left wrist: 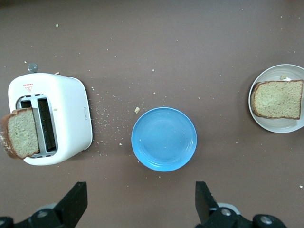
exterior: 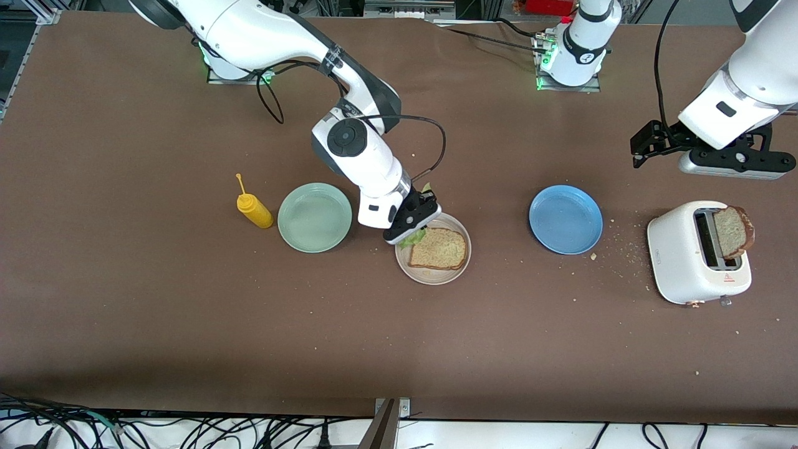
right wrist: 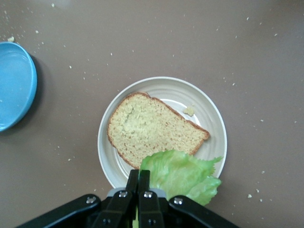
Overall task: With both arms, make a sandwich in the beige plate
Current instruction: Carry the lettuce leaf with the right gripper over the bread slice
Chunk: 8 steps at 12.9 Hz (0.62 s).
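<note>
My right gripper should lower the leaf about 5 cm and move it about 5 cm outward over the bread next before releasing it, since the lettuce leaf (exterior: 411, 239) hangs short of the bread's middle (exterior: 438, 248).
The beige plate (exterior: 436, 278) (right wrist: 209, 114) lies mid-table with one brown bread slice (exterior: 438, 249) (right wrist: 152, 130) flat in it. My right gripper (exterior: 416, 233) (right wrist: 143, 174) hangs over the plate's rim, shut on the edge of a ruffled green lettuce leaf (exterior: 411, 239) (right wrist: 183, 173). The leaf overlaps one corner of the slice. A second bread slice (exterior: 733, 232) (left wrist: 21, 133) sticks up out of a white toaster (exterior: 692, 255) (left wrist: 64, 114) at the left arm's end. My left gripper (exterior: 735, 164) (left wrist: 140, 195) is open and holds nothing, up over the table beside the toaster and blue plate.
A blue plate (exterior: 565, 218) (left wrist: 164, 138) (right wrist: 14, 90) sits between the beige plate and the toaster. A mint-green plate (exterior: 315, 217) and a yellow squeeze bottle (exterior: 254, 209) stand toward the right arm's end. Crumbs lie scattered around the toaster.
</note>
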Available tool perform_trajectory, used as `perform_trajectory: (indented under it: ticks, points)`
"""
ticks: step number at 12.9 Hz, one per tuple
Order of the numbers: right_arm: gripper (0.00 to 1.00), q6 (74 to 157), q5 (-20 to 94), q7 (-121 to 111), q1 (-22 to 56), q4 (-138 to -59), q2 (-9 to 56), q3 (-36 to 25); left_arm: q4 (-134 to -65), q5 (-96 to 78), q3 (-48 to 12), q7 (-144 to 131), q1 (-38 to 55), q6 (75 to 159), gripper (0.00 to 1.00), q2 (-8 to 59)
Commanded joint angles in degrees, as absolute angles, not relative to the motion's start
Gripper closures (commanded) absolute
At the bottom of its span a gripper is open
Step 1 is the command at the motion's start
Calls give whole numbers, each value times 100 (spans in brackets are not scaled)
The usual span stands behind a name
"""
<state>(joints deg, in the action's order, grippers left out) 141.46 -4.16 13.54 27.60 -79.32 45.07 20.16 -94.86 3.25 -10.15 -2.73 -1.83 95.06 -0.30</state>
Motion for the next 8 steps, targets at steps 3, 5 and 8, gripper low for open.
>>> perform_trajectory:
  ticks: [3,5,8]
  points:
    - [100,14948,-615,1328,2830,-7577,5140,2083,-9378,220,-1011,-281,-176,9475,0,9]
    - [100,15169,-615,1179,2892,-7419,5325,2083,-9378,220,-1011,-281,-176,9475,0,9]
    - [100,15424,-615,862,2883,-7348,5449,2066,-9378,220,-1011,-281,-176,9475,0,9]
